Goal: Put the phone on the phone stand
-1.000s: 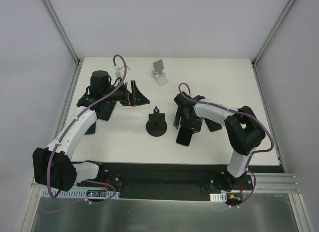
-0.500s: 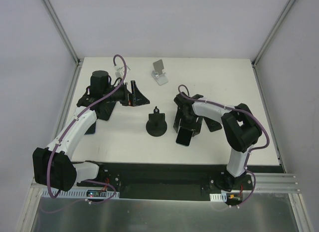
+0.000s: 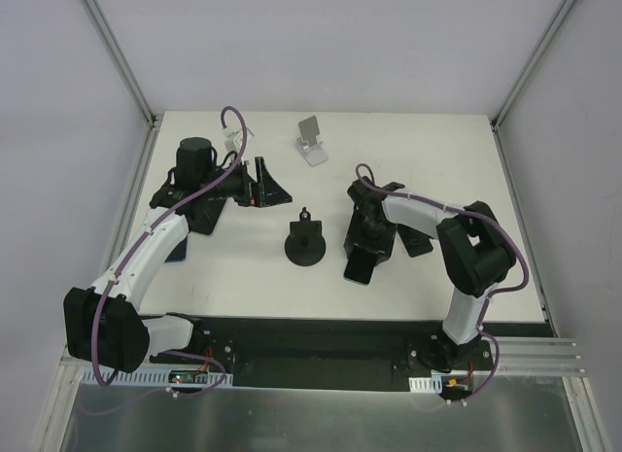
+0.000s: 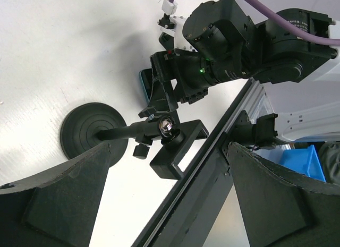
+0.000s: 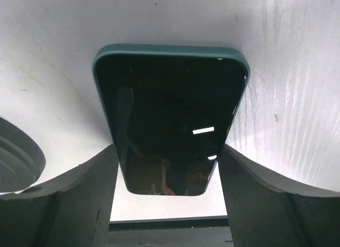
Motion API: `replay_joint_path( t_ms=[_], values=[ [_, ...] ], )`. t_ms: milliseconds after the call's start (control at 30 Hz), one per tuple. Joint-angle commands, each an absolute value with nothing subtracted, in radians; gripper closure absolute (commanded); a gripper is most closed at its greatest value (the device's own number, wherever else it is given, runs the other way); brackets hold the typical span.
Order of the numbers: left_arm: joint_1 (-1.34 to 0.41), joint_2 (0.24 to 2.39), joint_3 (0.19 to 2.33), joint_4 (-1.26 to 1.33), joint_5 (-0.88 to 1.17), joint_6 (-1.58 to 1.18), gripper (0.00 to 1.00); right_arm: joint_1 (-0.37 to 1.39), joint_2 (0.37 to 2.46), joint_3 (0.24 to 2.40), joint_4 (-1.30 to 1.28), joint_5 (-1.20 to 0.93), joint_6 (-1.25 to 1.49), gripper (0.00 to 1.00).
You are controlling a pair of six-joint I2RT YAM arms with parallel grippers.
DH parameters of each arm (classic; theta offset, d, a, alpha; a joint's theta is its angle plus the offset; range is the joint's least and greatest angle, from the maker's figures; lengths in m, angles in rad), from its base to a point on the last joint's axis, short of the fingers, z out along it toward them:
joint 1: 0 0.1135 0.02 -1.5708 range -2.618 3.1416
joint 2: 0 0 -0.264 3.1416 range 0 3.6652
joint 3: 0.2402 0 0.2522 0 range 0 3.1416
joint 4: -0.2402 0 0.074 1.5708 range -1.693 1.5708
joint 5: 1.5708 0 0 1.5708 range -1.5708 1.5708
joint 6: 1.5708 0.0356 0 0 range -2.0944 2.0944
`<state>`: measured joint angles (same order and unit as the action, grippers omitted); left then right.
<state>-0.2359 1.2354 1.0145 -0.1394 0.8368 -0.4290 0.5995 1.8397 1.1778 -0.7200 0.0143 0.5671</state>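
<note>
The phone will be grabbed by its loose end [image 4: 144, 79], across screen and back, with my left gripper, which leaves its long sides for the stand's clamp.
A dark phone [image 5: 170, 109] in a green case lies flat and screen up on the white table [image 3: 437, 160]. My right gripper [image 5: 167, 151] reaches down over its far end, with one finger against each long side, shut on the phone [image 3: 357, 268]. A black phone stand [image 3: 304, 244] with a round base and a clamp on an arm stands just left of the phone. In the left wrist view the black stand [image 4: 93, 130] shows ahead of my left gripper [image 4: 170, 151]. That left gripper [image 3: 273, 185] hovers open and empty at the back left.
A small white folding stand [image 3: 312, 141] stands at the back centre of the table. White enclosure walls [image 3: 58, 131] run along both sides and the back. A black rail [image 3: 311, 335] with the arm bases lines the near edge.
My right gripper's fingers have drawn in against the phone's sides, and that wrist has shifted slightly right. The left arm and both stands have not moved.
</note>
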Motion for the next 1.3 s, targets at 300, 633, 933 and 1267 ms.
replay_joint_path(
  t_ms=[300, 633, 933, 1267],
  values=[
    [-0.238, 1.230, 1.043, -0.124, 0.864, -0.428, 0.10, 0.698, 1.668, 1.058, -0.526, 0.276, 0.373, 0.99],
    [-0.250, 1.247, 1.054, -0.126, 0.888, -0.406, 0.11, 0.707, 1.453, 0.901, -0.307, 0.319, 0.281, 0.99],
    [-0.417, 1.308, 1.117, -0.120, 0.874, -0.448, 0.13, 0.729, 1.159, 0.749, -0.069, 0.296, 0.131, 0.99],
    [-0.643, 1.506, 1.353, -0.120, 0.744, -0.518, 0.22, 0.772, 0.916, 0.782, -0.051, 0.180, 0.017, 0.99]
  ],
)
